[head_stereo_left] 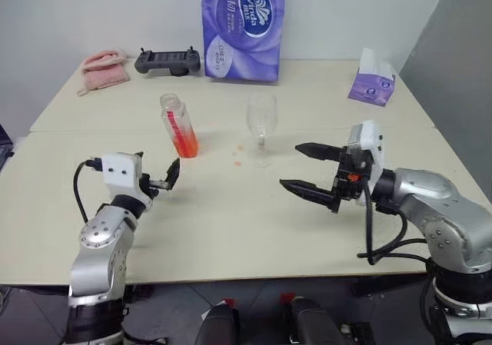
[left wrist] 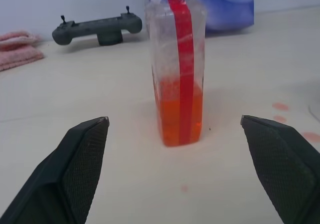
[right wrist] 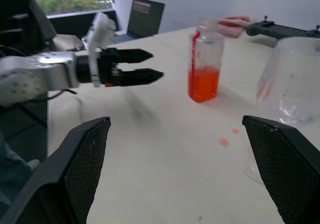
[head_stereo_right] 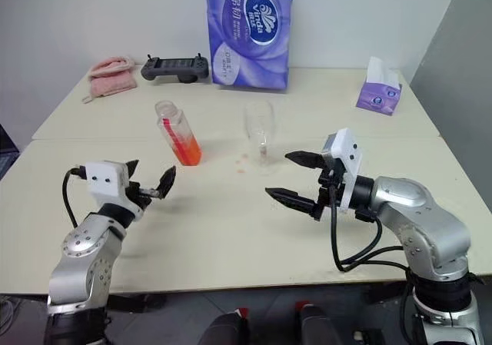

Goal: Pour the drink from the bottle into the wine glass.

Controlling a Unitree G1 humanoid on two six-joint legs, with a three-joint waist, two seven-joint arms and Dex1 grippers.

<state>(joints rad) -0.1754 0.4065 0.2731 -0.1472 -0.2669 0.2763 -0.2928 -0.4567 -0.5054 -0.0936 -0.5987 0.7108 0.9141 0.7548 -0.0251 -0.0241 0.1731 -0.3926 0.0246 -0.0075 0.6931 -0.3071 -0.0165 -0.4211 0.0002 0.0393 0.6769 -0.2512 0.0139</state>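
I need to grab the bottle next with my left gripper by the flat sides of its body [head_stereo_left: 181,132] to pour, since the bottle is round at its opening [head_stereo_left: 170,100].
The bottle [head_stereo_left: 178,126] stands upright on the table, left of centre, with no cap showing on its mouth. The orange-red drink [left wrist: 179,115] fills about its lower third. To its right the wine glass [head_stereo_left: 261,127] stands upright, and I see no drink in it. My left gripper [head_stereo_left: 157,170] is open, level and pointed at the bottle from a short way in front. In the left wrist view its fingers [left wrist: 82,156] frame the bottle without touching it. My right gripper [head_stereo_left: 290,165] is open, pointing left, in the air in front of and to the right of the glass, holding nothing.
A few orange drops [head_stereo_left: 238,155] lie on the table [head_stereo_left: 231,230] beside the glass foot. At the back are a tall purple tissue pack [head_stereo_left: 244,26], a black controller [head_stereo_left: 167,61] and a pink cloth [head_stereo_left: 104,70]. A small purple tissue box [head_stereo_left: 373,82] sits back right.
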